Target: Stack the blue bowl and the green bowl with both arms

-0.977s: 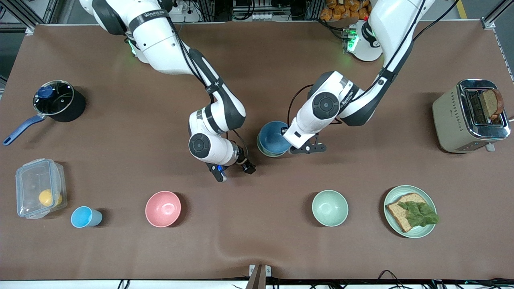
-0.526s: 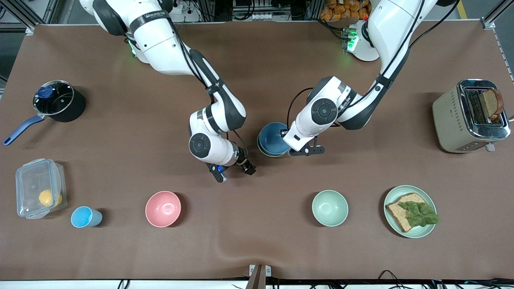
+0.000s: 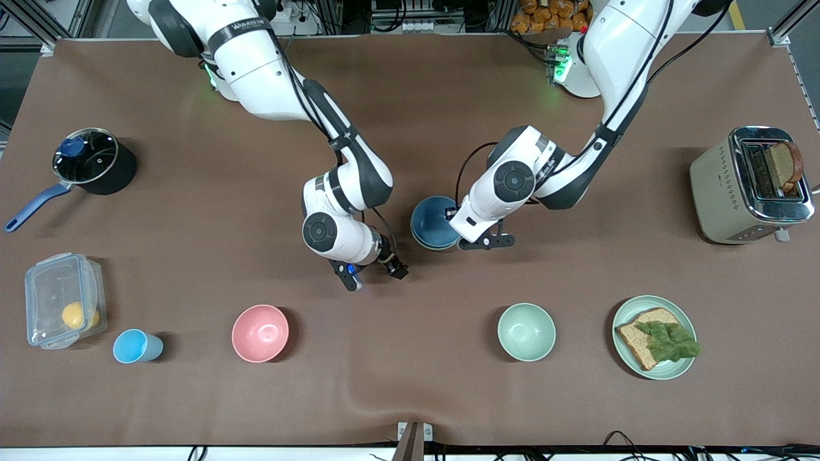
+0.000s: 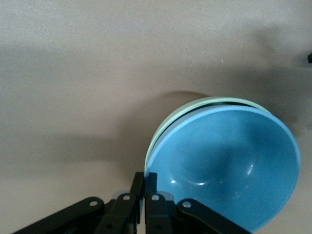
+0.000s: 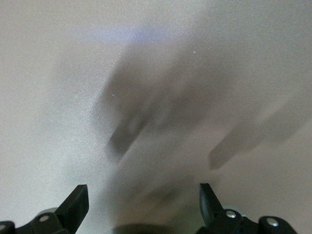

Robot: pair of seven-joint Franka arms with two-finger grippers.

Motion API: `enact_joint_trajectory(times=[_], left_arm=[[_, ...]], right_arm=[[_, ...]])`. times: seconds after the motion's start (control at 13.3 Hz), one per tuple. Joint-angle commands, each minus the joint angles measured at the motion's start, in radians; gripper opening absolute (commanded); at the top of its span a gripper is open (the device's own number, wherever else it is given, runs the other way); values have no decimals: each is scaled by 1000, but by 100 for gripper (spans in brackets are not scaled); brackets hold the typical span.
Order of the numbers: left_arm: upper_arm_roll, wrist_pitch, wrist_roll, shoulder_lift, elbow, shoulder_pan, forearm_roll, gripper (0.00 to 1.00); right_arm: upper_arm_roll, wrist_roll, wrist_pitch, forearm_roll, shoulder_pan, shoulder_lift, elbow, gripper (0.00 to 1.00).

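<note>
In the left wrist view the blue bowl (image 4: 229, 161) sits inside the green bowl's rim (image 4: 213, 99) and would rest there, so it is time for my left gripper to open.
The blue bowl (image 3: 433, 219) sits nested in the green bowl (image 3: 418, 241) at the table's middle. Only the green bowl's rim shows around it. In the left wrist view the blue bowl (image 4: 229, 165) lies slightly off-centre inside the green bowl (image 4: 204, 102). My left gripper (image 3: 456, 223) is shut on the blue bowl's rim, one finger inside and one outside, as the left wrist view (image 4: 145, 178) shows. My right gripper (image 3: 373, 271) is open and empty over bare table, beside the bowls toward the right arm's end; its wrist view (image 5: 141, 201) shows only tablecloth.
Nearer the front camera stand a pink bowl (image 3: 260, 333), a mint-green bowl (image 3: 526, 331), a plate with a sandwich (image 3: 655, 337), a light-blue cup (image 3: 136, 346) and a clear box (image 3: 63, 299). A pot (image 3: 93, 160) and a toaster (image 3: 749, 184) stand at the table's ends.
The left arm's wrist has shifted slightly toward the right arm's end, and the blue bowl has moved a little with it. The right arm has not moved.
</note>
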State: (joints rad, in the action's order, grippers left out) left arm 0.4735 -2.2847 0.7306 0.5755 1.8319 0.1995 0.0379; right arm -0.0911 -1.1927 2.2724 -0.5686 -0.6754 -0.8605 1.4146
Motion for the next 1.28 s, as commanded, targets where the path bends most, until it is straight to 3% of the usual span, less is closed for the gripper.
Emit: enact_joint_trajectory(times=[0.0, 0.08, 0.15, 0.23, 0.68, 0.98, 1.2], left_arm=[[-3, -13, 19, 21, -17, 9, -6, 0], [-3, -13, 19, 24, -19, 8, -9, 0], [-4, -13, 16, 26, -23, 2, -6, 38], [-4, -13, 16, 30, -28, -3, -6, 99], [-6, 11, 16, -34, -51, -14, -6, 100], [-9, 120, 12, -195, -54, -87, -1, 100], [-9, 279, 3, -343, -83, -172, 0, 100]], right_arm=[[5, -10, 7, 12, -3, -2, -3, 100], [7, -10, 7, 10, -6, -2, -3, 100], [7, -11, 7, 10, -12, -2, -3, 100], [7, -11, 7, 10, -21, -2, -3, 100], [7, 4, 1, 36, -29, 1, -3, 100], [-4, 170, -121, 145, 5, 43, -5, 100], [-61, 397, -247, 153, 51, 96, -8, 100]])
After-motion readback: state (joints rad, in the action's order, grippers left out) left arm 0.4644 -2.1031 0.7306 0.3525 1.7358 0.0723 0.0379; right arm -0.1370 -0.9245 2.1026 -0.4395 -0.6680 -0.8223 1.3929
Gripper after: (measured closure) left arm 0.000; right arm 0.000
